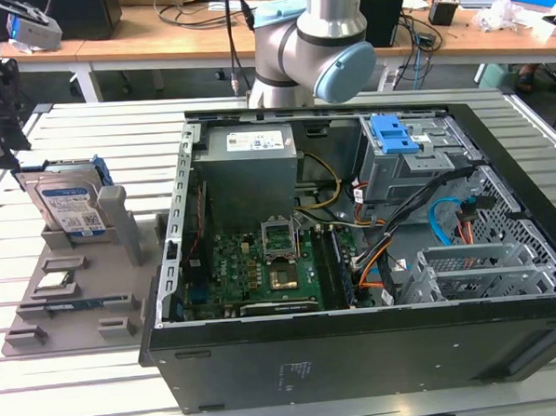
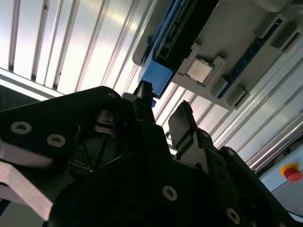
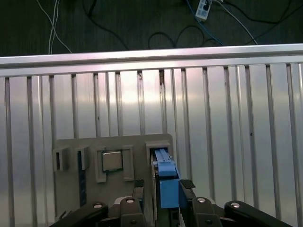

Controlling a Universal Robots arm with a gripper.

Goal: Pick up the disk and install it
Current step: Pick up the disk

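My gripper grabs the disk by its blue-railed edge [image 1: 97, 167] next, to install the disk in the computer case.
The disk [image 1: 68, 205] stands on edge in a grey holder [image 1: 123, 272] at the exterior view's left; it is silver metal with a white-and-blue label and blue side rails. My black gripper [image 1: 2, 139] hangs just above it, at the picture's left edge. In the first wrist view the gripper [image 3: 162, 184] is open, with one fingertip on each side of the disk's blue rail [image 3: 168, 182] and a gap to it on both sides. The second wrist view shows the gripper [image 2: 163, 104] just short of that blue rail [image 2: 158, 75].
An open computer case [image 1: 360, 353] takes up the middle and right, with a drive bay and blue clip [image 1: 395, 137] at the back and a grey power-supply box [image 1: 248, 172]. The holder also carries a processor chip [image 3: 112, 161] and a memory stick [image 1: 78, 302]. The table is ribbed metal [image 3: 227, 123].
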